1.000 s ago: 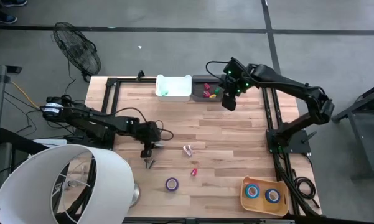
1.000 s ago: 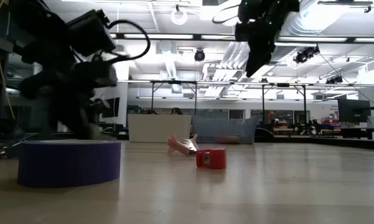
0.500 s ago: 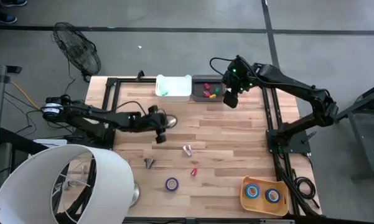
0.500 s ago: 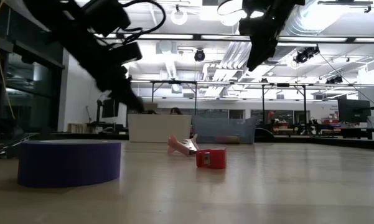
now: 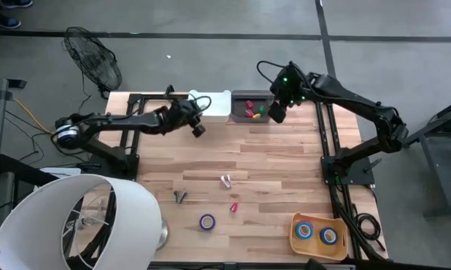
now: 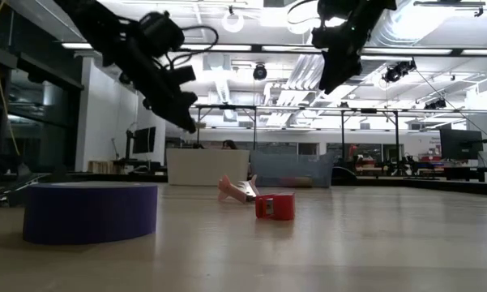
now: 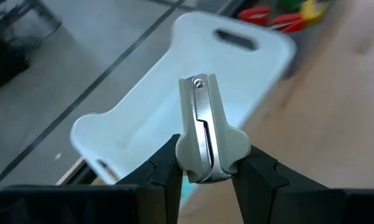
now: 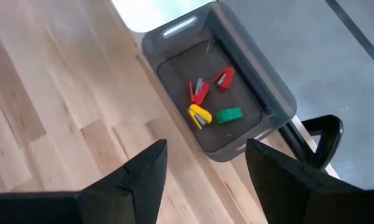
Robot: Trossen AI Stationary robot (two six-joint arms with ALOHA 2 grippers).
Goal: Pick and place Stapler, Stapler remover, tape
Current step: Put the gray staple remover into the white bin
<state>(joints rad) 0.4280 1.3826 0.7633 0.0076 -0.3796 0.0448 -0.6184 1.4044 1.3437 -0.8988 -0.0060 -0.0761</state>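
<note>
The staple remover hangs high and short of the white bin's near edge [image 5: 210, 121], so it moves toward the bin, before my left gripper releases it.
My left gripper [image 5: 197, 127] is raised by the near left corner of the white bin [image 5: 210, 106] at the table's far edge and is shut on a white and metal staple remover [image 7: 204, 134]. In the low view my left gripper [image 6: 182, 120] hangs well above the tabletop. My right gripper [image 5: 276, 112] hovers open and empty over the grey bin [image 8: 221, 102], which holds small red, yellow and green pieces. A pink staple remover [image 5: 226, 181], a small red piece [image 5: 233, 207], a dark piece [image 5: 180, 196] and a purple tape roll [image 5: 207, 221] lie on the wood. My left gripper pinches the staple remover between its two fingers by the wide plastic grips [image 7: 185, 149] at its claw end. The riveted hinge end [image 7: 200, 84] points away from the fingers, along them. The remover is lifted clear, with the white bin [image 7: 143, 112] beneath and beyond it.
An orange tray [image 5: 296, 238] with two tape rolls sits at the near right corner. A large white lamp shade [image 5: 75, 221] stands off the near left corner. Black frame rails [image 5: 330, 142] run along the table's left, far and right sides. Bare wood spans the middle.
My left gripper has risen from low over the dark piece near the table's middle left and swung toward the far edge, ending by the white bin with the staple remover in its fingers. My right gripper has drifted slightly toward the far edge over the grey bin.
</note>
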